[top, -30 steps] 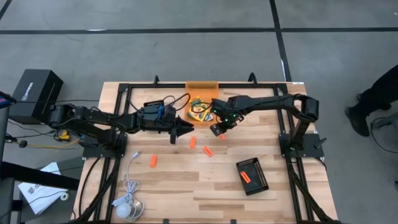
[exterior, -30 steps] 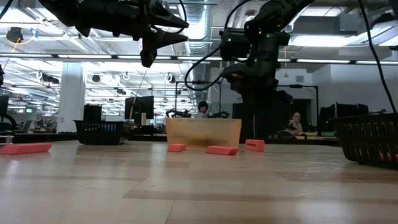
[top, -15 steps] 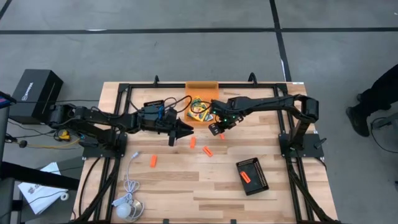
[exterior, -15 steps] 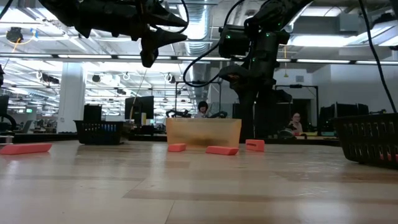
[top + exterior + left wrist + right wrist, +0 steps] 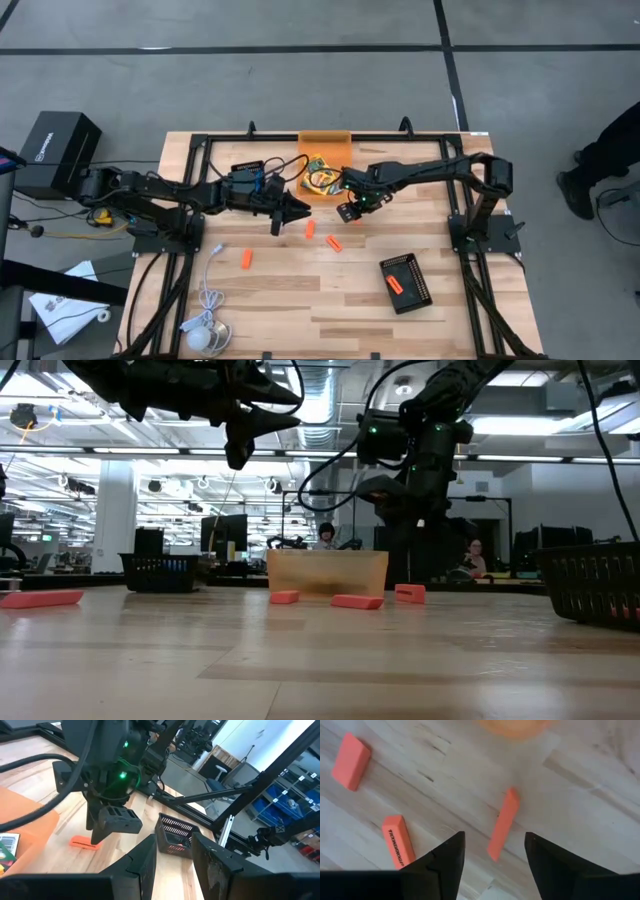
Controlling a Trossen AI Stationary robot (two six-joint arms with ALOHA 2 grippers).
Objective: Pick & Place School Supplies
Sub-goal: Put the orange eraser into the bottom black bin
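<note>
The orange piece is on edge. My right gripper should grab it by its long flat sides next, to move it standing into the black tray [image 5: 410, 285].
My right gripper [image 5: 350, 211] [image 5: 494, 855] hangs open above the table, just in front of the orange bin [image 5: 325, 142], fingers pointing down. Between its fingers, below them, an orange piece [image 5: 503, 824] [image 5: 356, 219] rests on its long narrow edge. Two more orange pieces [image 5: 351, 754] [image 5: 398, 841] lie flat beside it, and another [image 5: 246, 259] lies farther left. Printed crayon boxes [image 5: 320, 178] lie in the bin. My left gripper [image 5: 300, 208] [image 5: 172, 862] hovers open, level, pointing toward the right gripper. No blue-handled tool shows.
A black tray [image 5: 406, 283] near the table's right front holds one orange piece [image 5: 394, 286]. A white cable with a round puck [image 5: 205, 330] lies at the near left corner. The two grippers are close together in the middle of the table.
My right gripper has shifted a little toward the table's right and near edges, away from the bin's corner, staying open. The left arm has kept still.
</note>
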